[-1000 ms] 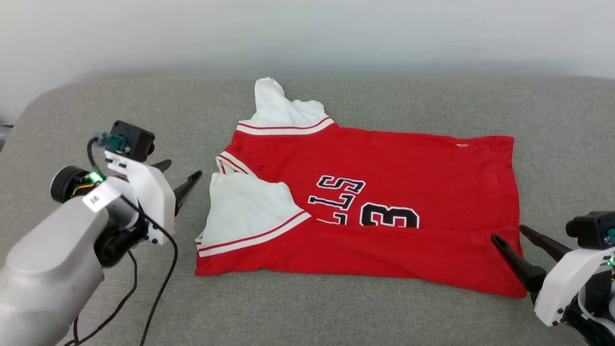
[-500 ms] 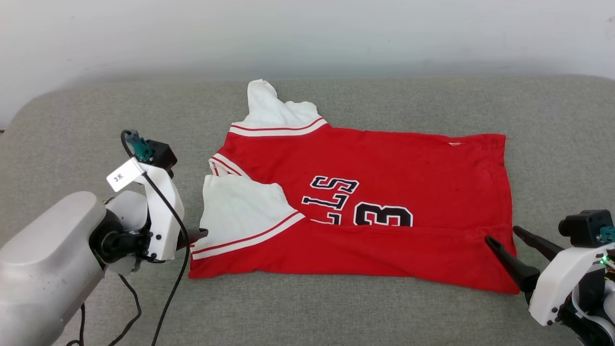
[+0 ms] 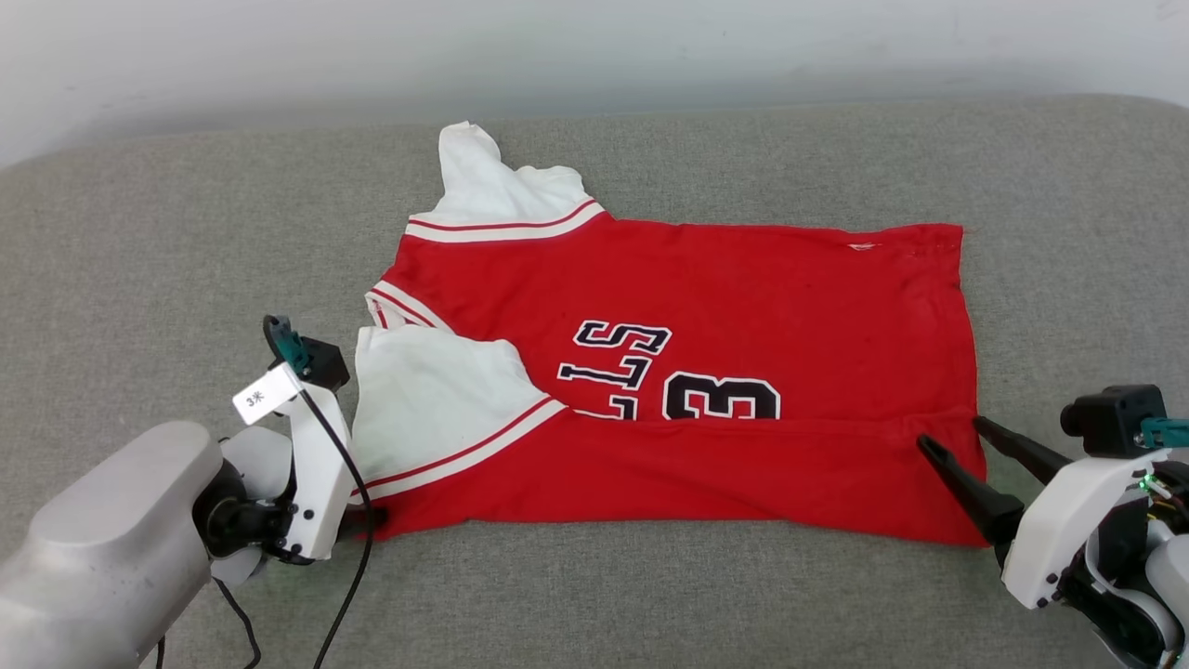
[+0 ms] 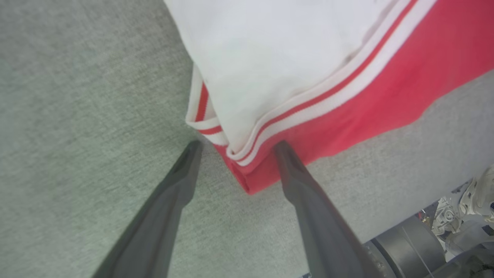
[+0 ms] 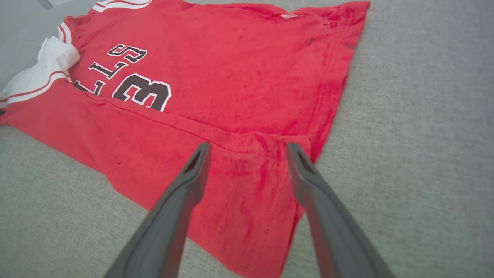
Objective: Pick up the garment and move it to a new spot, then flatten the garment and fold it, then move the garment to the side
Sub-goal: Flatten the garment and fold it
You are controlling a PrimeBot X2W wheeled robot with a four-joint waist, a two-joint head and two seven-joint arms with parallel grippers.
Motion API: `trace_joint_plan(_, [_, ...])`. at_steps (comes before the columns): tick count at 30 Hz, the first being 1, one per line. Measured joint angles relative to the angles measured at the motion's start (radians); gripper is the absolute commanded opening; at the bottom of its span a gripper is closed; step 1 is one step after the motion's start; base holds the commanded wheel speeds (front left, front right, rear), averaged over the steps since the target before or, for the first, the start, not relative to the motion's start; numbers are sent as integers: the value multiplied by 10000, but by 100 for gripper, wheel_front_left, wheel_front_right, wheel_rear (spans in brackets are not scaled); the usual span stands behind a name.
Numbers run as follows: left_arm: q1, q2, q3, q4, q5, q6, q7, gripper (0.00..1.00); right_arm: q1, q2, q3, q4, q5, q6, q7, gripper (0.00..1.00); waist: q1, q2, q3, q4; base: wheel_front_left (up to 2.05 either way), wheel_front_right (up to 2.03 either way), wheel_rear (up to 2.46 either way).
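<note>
The garment's red body (image 3: 825, 307) lies flat on the cushion. My right gripper should next pinch the garment by the loose hem of its folded-over flap.
The garment (image 3: 743, 316) lies spread on the grey cushion, a red T-shirt with white sleeves and black lettering. Its near long edge is folded over up to the "23", and its collar end points left. My left gripper (image 3: 367, 522) is open at the near-left corner. In the left wrist view, the left gripper (image 4: 238, 144) has one finger on each side of the striped sleeve trim and red corner of the garment (image 4: 347, 77). My right gripper (image 3: 952, 433) is open at the near-right corner. In the right wrist view, the right gripper (image 5: 249, 146) hovers over the folded hem of the garment (image 5: 231, 77).
The grey cushion (image 3: 650, 595) stretches wide to all sides of the shirt, with a pale wall (image 3: 594, 46) behind it. A black cable (image 3: 344, 567) hangs from my left wrist. The cushion's front edge and the robot's base (image 4: 424, 247) show in the left wrist view.
My left gripper has swung from beside the collar down to the shirt's near-left corner. The head camera has shifted, so the shirt sits slightly higher and further left. The right gripper has barely moved.
</note>
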Motion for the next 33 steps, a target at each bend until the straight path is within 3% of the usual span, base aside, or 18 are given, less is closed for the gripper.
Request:
trace_joint_plan(1, [25, -29, -35, 50, -6, -4, 6, 100, -55, 12, 10, 4, 0, 0, -4, 100, 0, 0, 31, -13, 0, 0, 0])
trace_joint_plan(2, [24, -44, -65, 75, -4, -19, -10, 16, -106, 13, 10, 6, 0, 0, -12, 100, 0, 0, 54, -20, 0, 0, 0])
trace_joint_plan(3, [23, -59, -92, 98, -4, -19, -86, 0, -154, 12, 12, 12, -8, 0, -15, 100, 0, 0, 72, -24, 0, 0, 0])
trace_joint_plan(16, [84, 378, -284, -1076, -295, 0, -1254, 0, -670, -878, -309, -533, -849, 0, 727, 100, 1, 0, -395, 151, 0, 0, 0])
trace_joint_plan(25, [88, 924, -242, -2090, -337, 0, -1866, 0, -1313, -1868, -151, -1891, -309, 2, 3894, 100, 1, 0, -621, 255, 0, 0, 0])
trace_joint_plan(29, [88, 947, -242, -2297, -267, 0, -1948, 0, -1351, -2086, -10, -2017, 117, 2, 5697, 100, 1, 0, -569, 308, 0, 0, 0])
trace_joint_plan(33, [51, 928, -230, -2428, -180, 13, -2036, 0, -1353, -2067, 48, -1973, 136, 0, 6752, 100, 1, 0, -413, 379, 0, 0, 0])
